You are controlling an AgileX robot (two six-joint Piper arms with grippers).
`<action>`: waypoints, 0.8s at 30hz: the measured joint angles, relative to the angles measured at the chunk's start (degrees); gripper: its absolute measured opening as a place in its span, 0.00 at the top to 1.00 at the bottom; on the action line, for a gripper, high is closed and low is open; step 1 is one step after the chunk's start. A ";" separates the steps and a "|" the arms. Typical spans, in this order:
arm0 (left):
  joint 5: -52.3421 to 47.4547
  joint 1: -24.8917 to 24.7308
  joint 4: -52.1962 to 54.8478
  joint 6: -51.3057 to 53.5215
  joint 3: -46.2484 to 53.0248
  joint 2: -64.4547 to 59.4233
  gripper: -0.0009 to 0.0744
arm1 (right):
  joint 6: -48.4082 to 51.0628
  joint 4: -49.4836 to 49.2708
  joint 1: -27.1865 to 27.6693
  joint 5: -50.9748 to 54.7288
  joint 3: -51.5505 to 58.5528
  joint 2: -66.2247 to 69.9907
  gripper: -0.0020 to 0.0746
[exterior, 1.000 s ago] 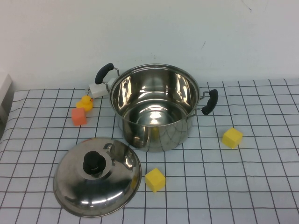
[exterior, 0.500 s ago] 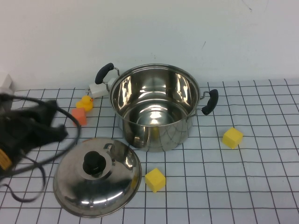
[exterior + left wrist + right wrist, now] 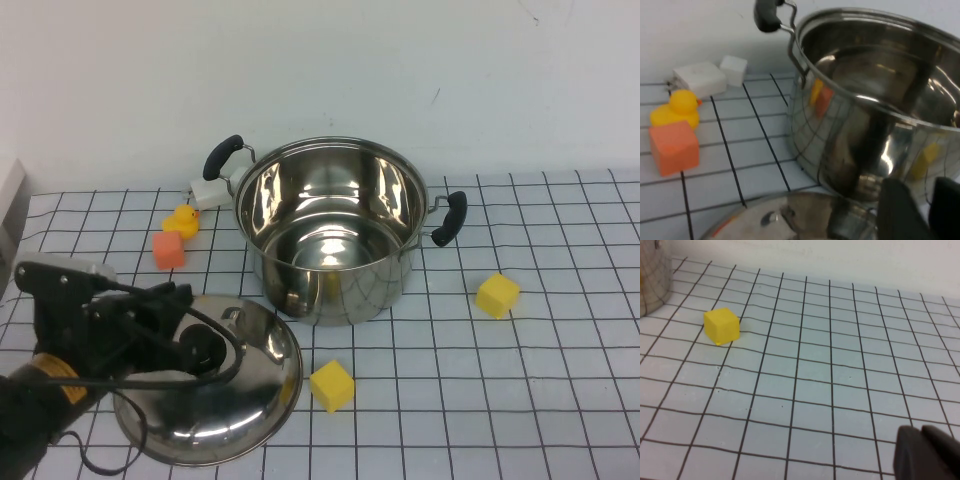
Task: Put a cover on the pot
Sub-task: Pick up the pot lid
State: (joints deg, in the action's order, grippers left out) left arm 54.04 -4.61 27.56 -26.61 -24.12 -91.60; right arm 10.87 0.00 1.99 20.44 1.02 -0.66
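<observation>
The lid's steel dome is far wider than my left gripper's fingers open, so next I will grab the lid by its narrow black knob (image 3: pixel 203 348).
The steel pot (image 3: pixel 330 232) stands open at the middle of the table, its black handles at the back left and the right. Its domed lid (image 3: pixel 235 405) with a black knob (image 3: pixel 207 347) lies on the table in front of it, to the left. My left gripper (image 3: pixel 178 305) hovers over the lid's left part, close to the knob, holding nothing. In the left wrist view its fingers (image 3: pixel 900 210) stand apart in front of the pot wall (image 3: pixel 850 130), above the lid (image 3: pixel 790 220). My right gripper (image 3: pixel 927 452) is shut and empty, low over bare cloth.
A yellow duck (image 3: pixel 183 219), an orange cube (image 3: pixel 168 250) and a white adapter (image 3: pixel 208 192) lie left of the pot. A yellow cube (image 3: pixel 331 386) lies beside the lid, another (image 3: pixel 497 295) right of the pot. The right wrist view shows that cube (image 3: pixel 721 326).
My left arm has come in from the left edge and moved right, from beside the lid to over it near the knob. The pot and lid have not moved.
</observation>
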 joint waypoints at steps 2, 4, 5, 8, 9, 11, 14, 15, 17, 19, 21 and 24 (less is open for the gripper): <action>1.21 -0.03 0.16 0.68 0.00 -2.56 0.69 | 0.00 0.00 0.00 0.00 0.00 0.00 0.96; 1.77 -0.03 -0.49 1.60 0.00 -5.25 0.52 | 0.00 0.00 0.00 0.00 0.00 0.00 0.96; 2.02 -0.03 -1.00 2.37 0.00 -6.58 0.42 | 0.00 0.00 0.00 0.00 0.00 0.00 0.96; 4.02 -0.03 -1.80 4.93 0.00 -10.32 0.27 | 0.00 0.00 0.00 0.00 0.00 0.00 0.96; 4.63 -0.03 -1.89 5.62 -0.10 -11.34 0.25 | 0.00 0.00 0.00 0.00 0.00 0.00 0.96; 5.65 -0.03 -1.79 6.13 -0.67 -13.80 0.24 | 0.00 0.00 0.00 0.00 0.00 0.00 0.96; 5.97 -1.10 -3.67 7.11 -2.02 -16.65 0.26 | 0.00 0.00 0.00 0.00 0.00 0.00 0.96; 5.97 -1.66 -5.20 7.56 -2.17 -17.23 0.26 | 0.00 0.00 0.00 0.00 0.00 0.00 0.96; 5.97 -3.43 -8.95 10.26 -2.27 -18.32 0.27 | 0.00 0.00 0.00 0.00 0.00 0.00 0.96; 5.97 -5.46 -12.27 13.90 -2.27 -19.03 0.29 | 0.00 0.00 0.00 0.00 0.00 0.00 0.96; 5.97 -7.32 -15.45 16.81 -2.27 -19.54 0.36 | 0.00 0.00 0.00 0.00 0.00 0.00 0.96; 5.97 -9.91 -21.40 19.24 -2.27 -19.96 0.54 | 0.00 0.00 0.00 0.00 0.00 0.00 0.96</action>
State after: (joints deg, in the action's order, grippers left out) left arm 60.01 -14.53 6.16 -7.37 -26.39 -111.56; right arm 10.87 0.00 1.99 20.44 1.02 -0.66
